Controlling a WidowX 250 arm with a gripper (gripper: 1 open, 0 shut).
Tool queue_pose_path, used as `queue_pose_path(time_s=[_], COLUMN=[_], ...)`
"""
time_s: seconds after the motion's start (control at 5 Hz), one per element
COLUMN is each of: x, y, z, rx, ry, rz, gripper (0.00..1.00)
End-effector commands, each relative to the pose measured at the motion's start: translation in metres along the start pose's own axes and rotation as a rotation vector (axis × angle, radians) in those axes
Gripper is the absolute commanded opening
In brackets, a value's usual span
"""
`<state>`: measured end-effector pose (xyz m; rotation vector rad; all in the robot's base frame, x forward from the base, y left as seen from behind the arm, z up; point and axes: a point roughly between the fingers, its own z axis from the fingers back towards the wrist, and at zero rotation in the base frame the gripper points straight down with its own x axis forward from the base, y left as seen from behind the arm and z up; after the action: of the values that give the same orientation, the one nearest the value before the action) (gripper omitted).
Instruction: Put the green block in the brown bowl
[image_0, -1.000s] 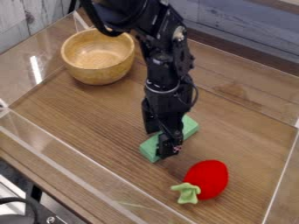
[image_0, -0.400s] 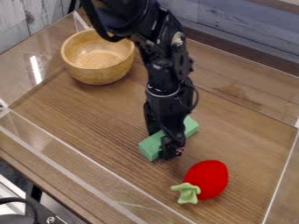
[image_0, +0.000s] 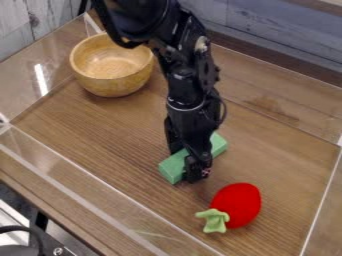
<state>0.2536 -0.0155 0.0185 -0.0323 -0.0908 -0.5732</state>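
Note:
My gripper should close on the green block (image_0: 175, 167). My fingers reach down to the table on both sides of the block's middle, so they would hold the block if I closed now.
The green block (image_0: 175, 167) lies flat on the wooden table, a mint-green bar running from lower left to upper right. My black gripper (image_0: 195, 166) points straight down over its middle, jaws open and straddling the bar, fingertips down at table level on either side. Only the block's two ends show; the arm hides its middle. Whether the fingers touch the block I cannot tell. The brown bowl (image_0: 111, 64) stands empty at the far left, well away from the gripper.
A red strawberry-like toy (image_0: 235, 205) with green leaves lies just right and in front of the block. A clear low wall (image_0: 54, 165) rims the table on the left and front. The arm's black links rise from the gripper toward the top centre.

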Motion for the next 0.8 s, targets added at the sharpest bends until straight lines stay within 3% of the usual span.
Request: queue_pose_path(time_s=[0.0, 0.4, 0.6], x=[0.0037, 0.0033, 0.0043], y=[0.0042, 0.0059, 0.0072], z=[0.0060, 0.0068, 0.0072], rx=[0.008, -0.003, -0.005], ry=[-0.029, -0.034, -0.026], rz=[0.015, 0.030, 0.035], gripper=[1.00, 1.00, 0.00])
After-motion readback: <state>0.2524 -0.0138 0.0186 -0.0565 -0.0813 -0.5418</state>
